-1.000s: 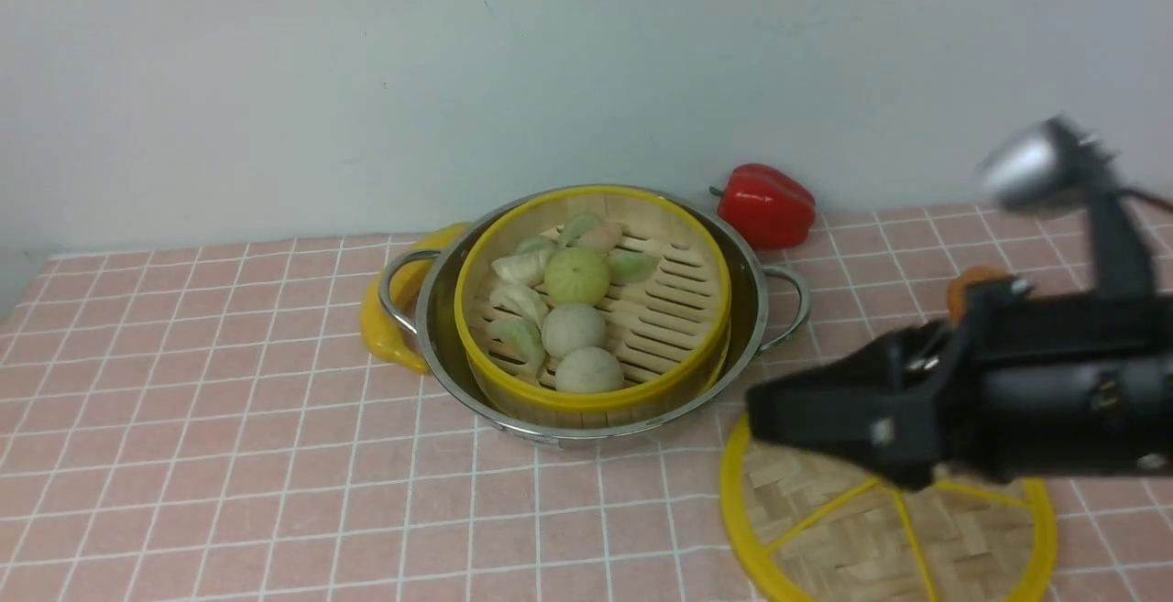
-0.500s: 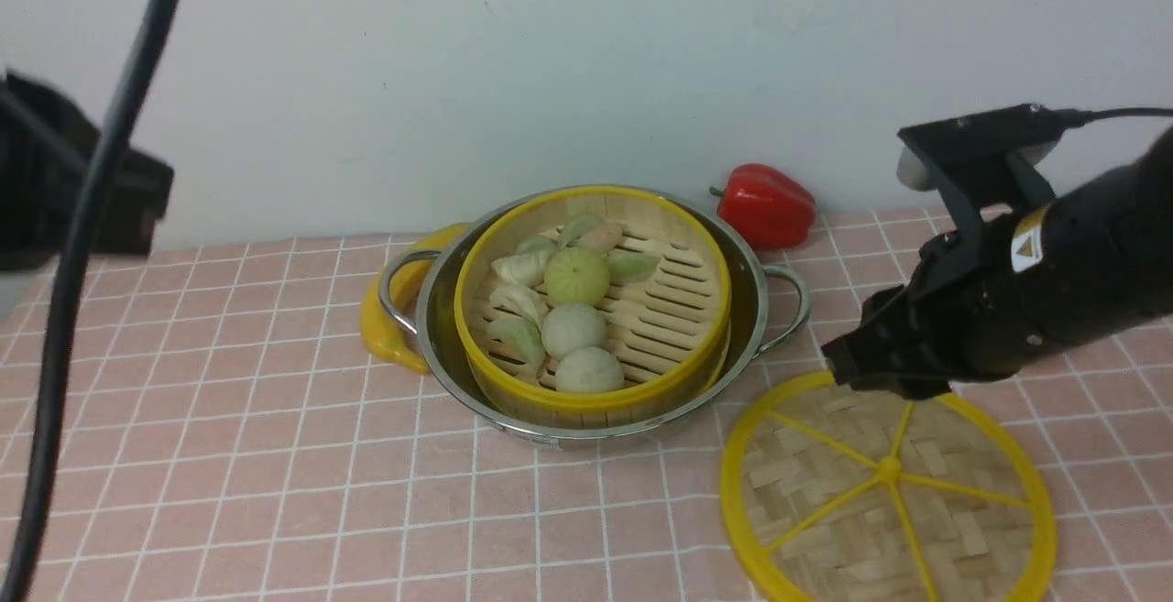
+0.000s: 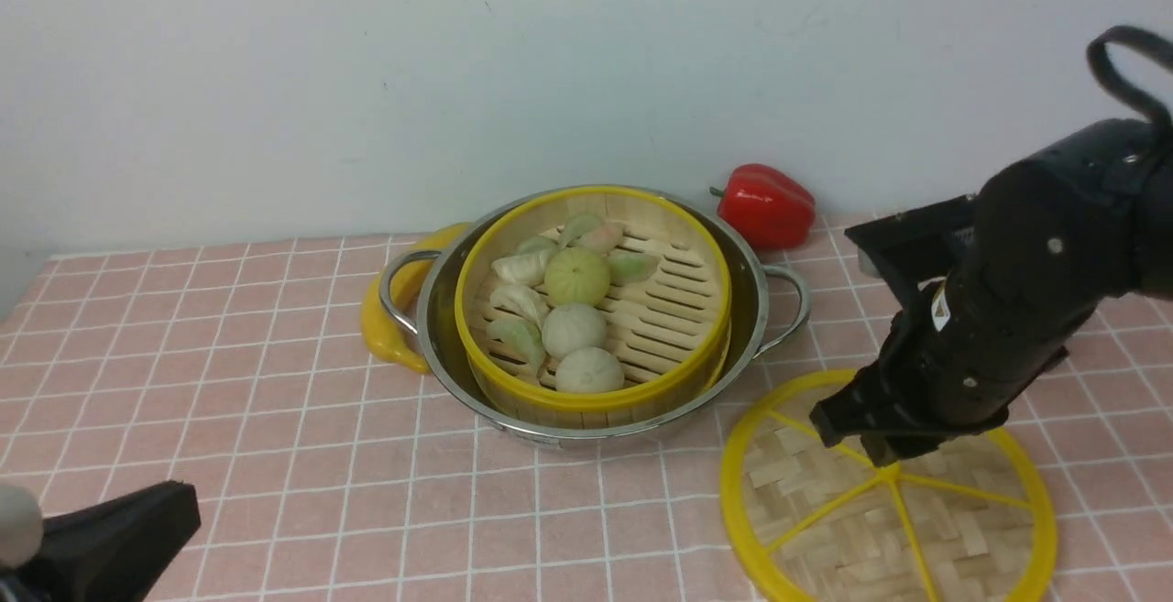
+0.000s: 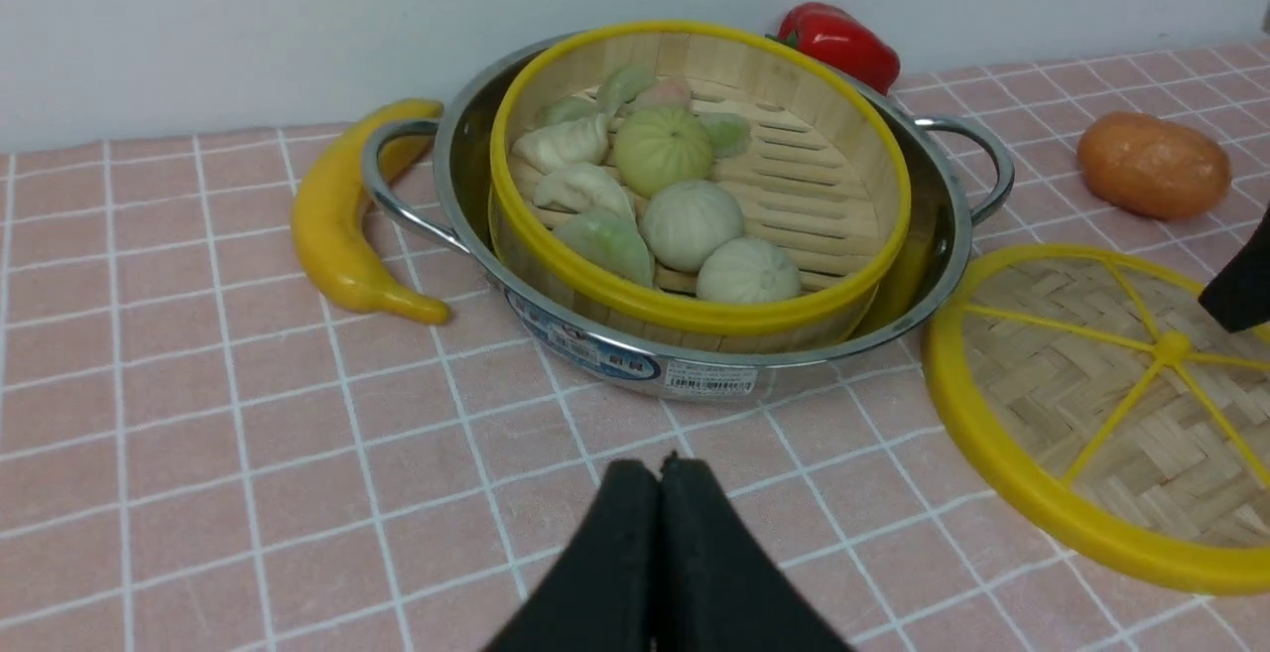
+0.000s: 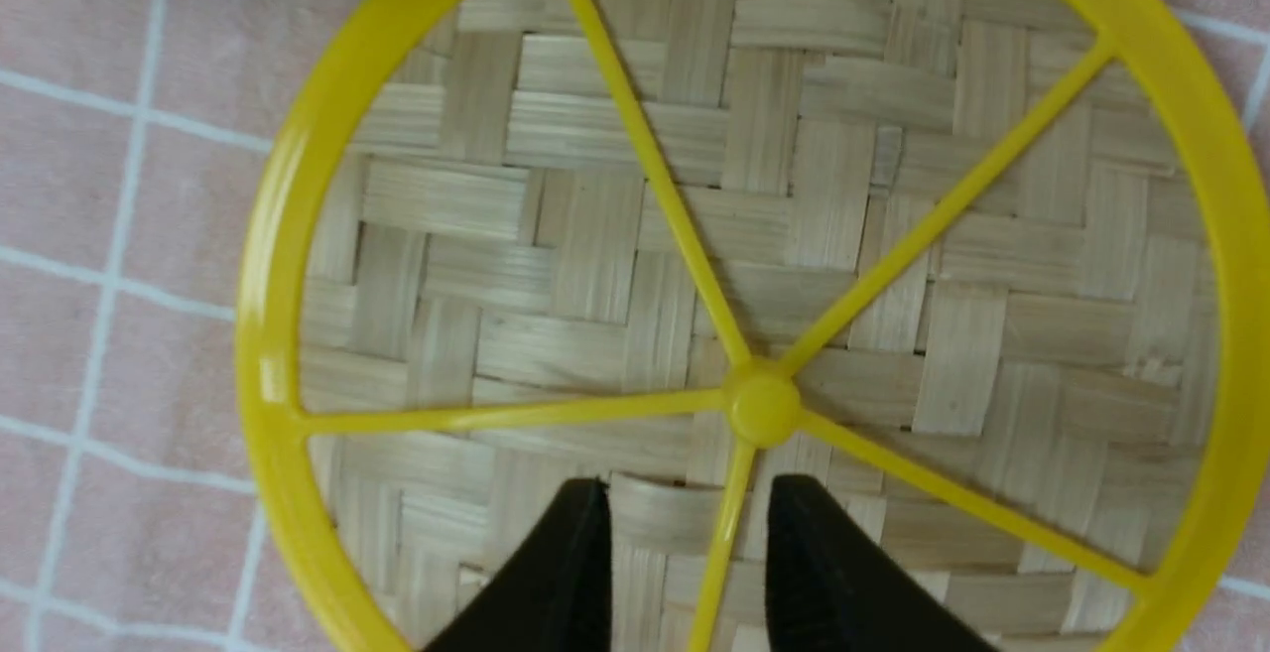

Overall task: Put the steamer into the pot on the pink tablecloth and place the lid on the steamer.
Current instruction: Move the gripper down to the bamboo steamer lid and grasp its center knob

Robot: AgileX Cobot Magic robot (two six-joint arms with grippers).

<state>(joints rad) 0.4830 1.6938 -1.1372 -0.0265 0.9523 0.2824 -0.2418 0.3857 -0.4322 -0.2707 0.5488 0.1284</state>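
Observation:
The right gripper grabs its yellow centre knob (image 3: 889, 472) next, as the lid's broad woven disc (image 3: 847, 541) lies flat on the cloth, wider than my fingers.
The steamer (image 3: 641, 309), holding pale green and white dumplings and buns, sits inside the pot (image 3: 753, 301) on the pink tablecloth (image 3: 229, 382). The lid (image 3: 825, 529) lies flat on the cloth to the right of the pot. My right gripper (image 3: 866, 444) hangs just above the lid's centre. In the right wrist view the right gripper (image 5: 690, 498) is open, its jaws either side of a yellow spoke just short of the knob (image 5: 762, 406). My left gripper (image 4: 660, 478) is shut and empty, high over the cloth in front of the pot (image 4: 695, 374).
A yellow banana (image 3: 385, 327) lies against the pot's left side. A red pepper (image 3: 768, 203) sits behind the pot by the wall. A brown potato (image 4: 1153, 164) lies behind the lid. Part of my left arm (image 3: 110, 538) shows at the near left corner.
My right arm has swung over the lid and come down toward its centre knob. My left arm has dropped from the upper left to the near left corner.

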